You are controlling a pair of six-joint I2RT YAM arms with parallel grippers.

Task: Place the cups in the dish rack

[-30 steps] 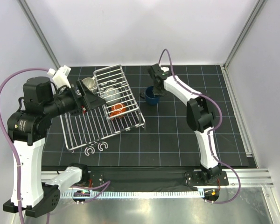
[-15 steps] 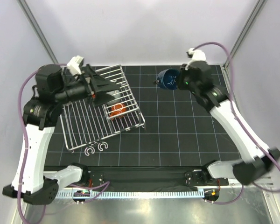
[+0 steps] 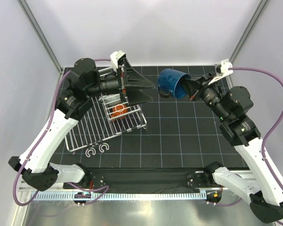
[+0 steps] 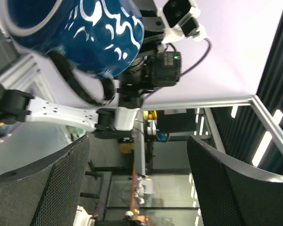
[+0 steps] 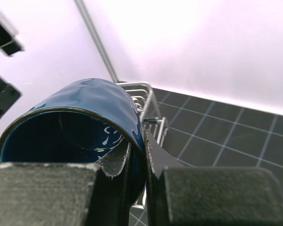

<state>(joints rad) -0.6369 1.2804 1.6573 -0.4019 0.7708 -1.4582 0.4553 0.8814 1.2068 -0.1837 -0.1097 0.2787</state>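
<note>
The dark blue cup's rim should stay free to rest on the dish rack (image 3: 96, 129), so my left gripper will reach the cup and take hold of its handle (image 3: 163, 93).
A glossy dark blue cup (image 3: 172, 83) hangs in the air above the mat, tipped on its side. My right gripper (image 3: 190, 87) is shut on its wall, one finger inside the rim and one outside (image 5: 137, 160). The same cup (image 4: 80, 33) fills the upper left of the left wrist view. My left gripper (image 3: 153, 92) is raised and open with nothing between its fingers (image 4: 52, 188), its tips just left of the cup. The dish rack (image 3: 96, 129) lies below the left arm, and an orange-red cup (image 3: 118, 111) sits in its basket. The rack (image 5: 152, 106) shows beyond the held cup.
Two small white C-shaped hooks (image 3: 90, 152) (image 3: 103, 148) lie on the black gridded mat (image 3: 188, 136) in front of the rack. Grey frame posts (image 3: 247, 33) stand at the back corners. The left arm hides part of the rack's basket.
The right gripper has lifted the blue cup off the mat and swung it up and slightly rightward. The left arm has risen from over the rack and swung right to face the cup.
</note>
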